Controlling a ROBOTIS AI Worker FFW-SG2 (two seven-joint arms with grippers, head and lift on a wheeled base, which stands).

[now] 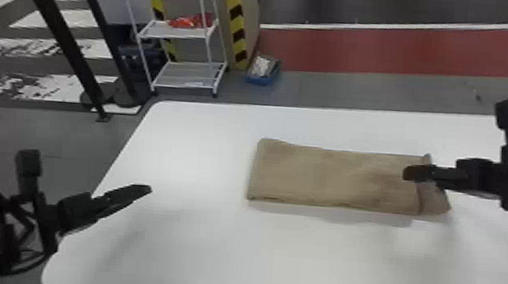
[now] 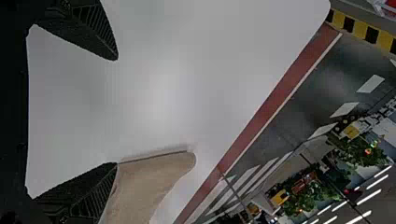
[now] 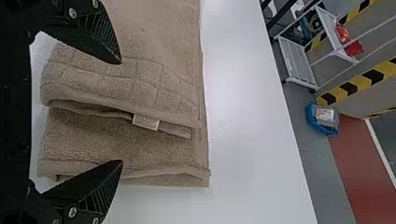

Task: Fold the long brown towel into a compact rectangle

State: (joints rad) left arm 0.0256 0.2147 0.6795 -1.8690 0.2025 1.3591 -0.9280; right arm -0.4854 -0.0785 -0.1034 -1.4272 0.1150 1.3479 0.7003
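Observation:
My right gripper will next grab the brown towel by its layered end with the label, so that it can fold the towel into a compact rectangle.
The brown towel lies folded into a long flat strip on the white table, its right end a stepped edge of layers. Over that right end is my right gripper. In the right wrist view the right gripper stands open above the towel's layered end, where a small pale label shows. Off to the towel's left, above the table's left edge, is my left gripper. Seen from the left wrist, the left gripper is open with nothing between its fingers, and the towel lies beyond one fingertip.
The white table carries the towel. Behind it on the floor stand a white wire shelf with red items and a blue bin. A black metal frame stands past the table's back left corner.

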